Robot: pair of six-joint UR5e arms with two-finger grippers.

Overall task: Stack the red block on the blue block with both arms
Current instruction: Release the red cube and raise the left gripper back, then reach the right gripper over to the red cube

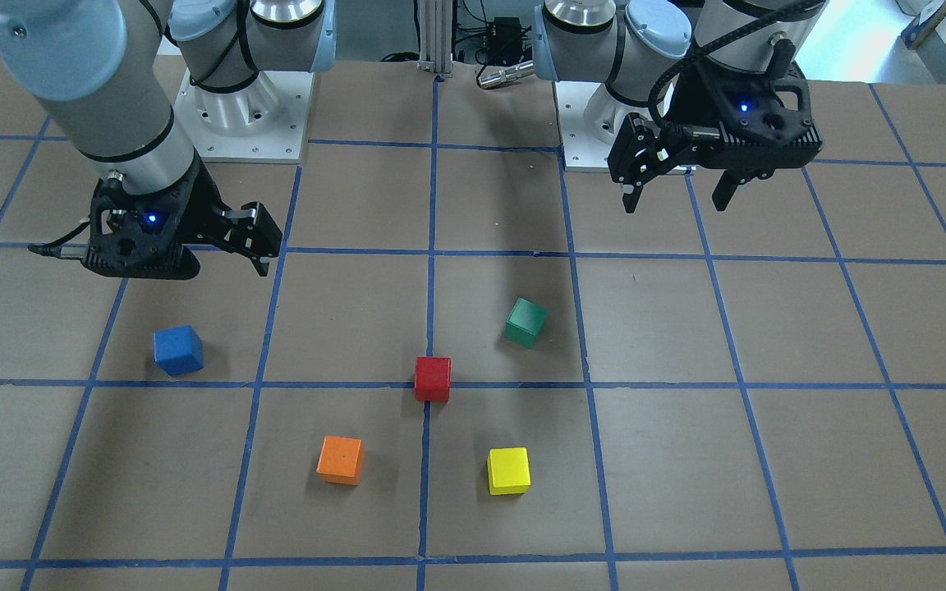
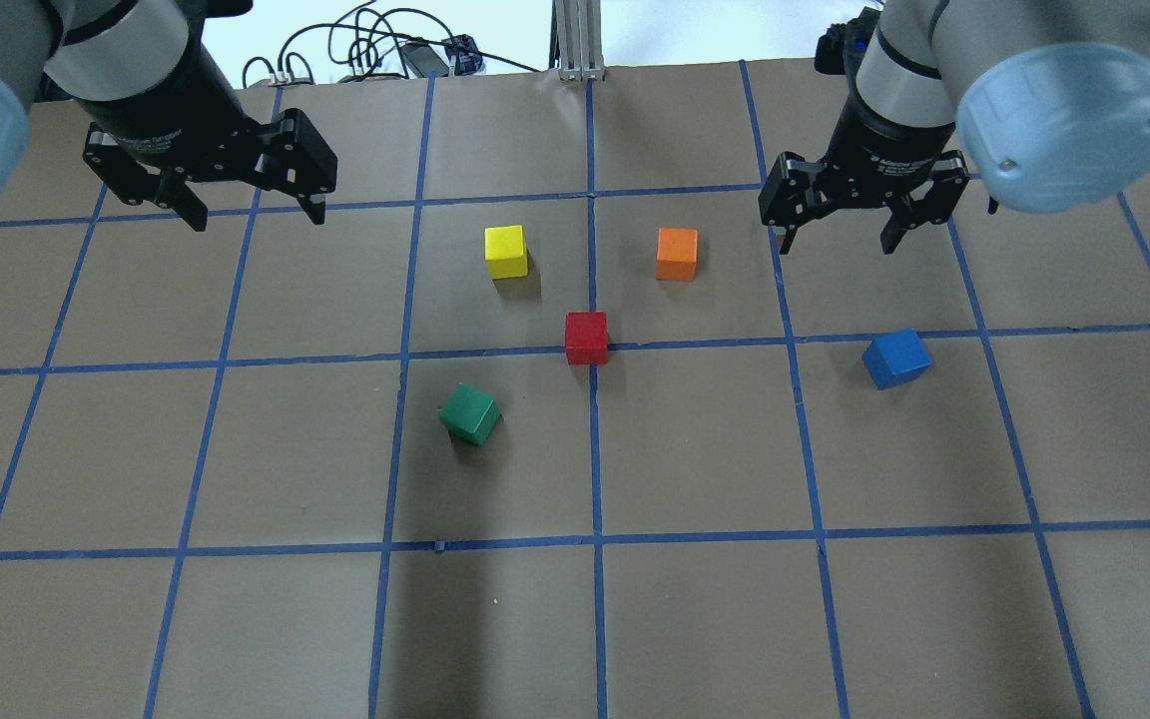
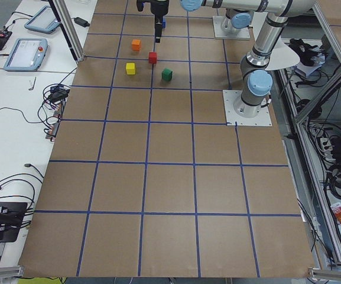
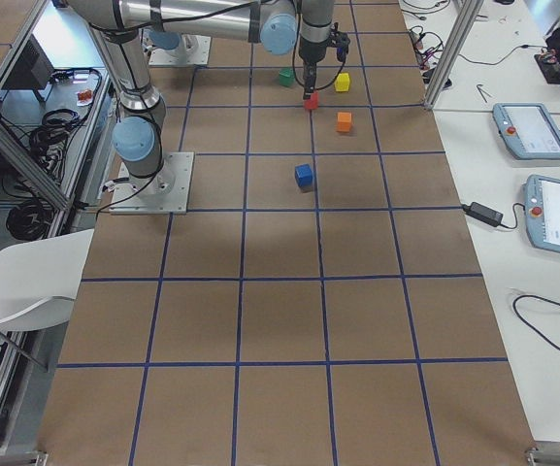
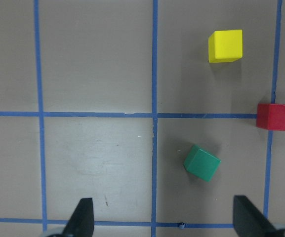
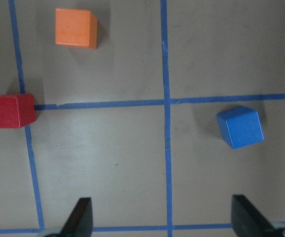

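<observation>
I need to grab the red block by opposite sides with my right gripper. The red block's bottom then stays free to rest on the blue block (image 1: 178,350) (image 6: 239,127).
The red block (image 2: 586,338) sits on a blue tape line near the table's middle; it also shows in the front view (image 1: 432,378). The blue block (image 2: 894,359) lies apart from it on my right side, turned slightly, and shows in the right wrist view (image 6: 240,127). My left gripper (image 2: 254,212) is open and empty, held above the table far left of the blocks. My right gripper (image 2: 835,242) is open and empty, held above the table to the left of the blue block. The red block shows at the edge of both wrist views (image 5: 275,116) (image 6: 11,110).
A green cube (image 2: 469,413) lies near-left of the red block, turned at an angle. A yellow cube (image 2: 505,251) and an orange cube (image 2: 676,254) stand just beyond the red block. The brown table (image 2: 695,619) carries a blue tape grid.
</observation>
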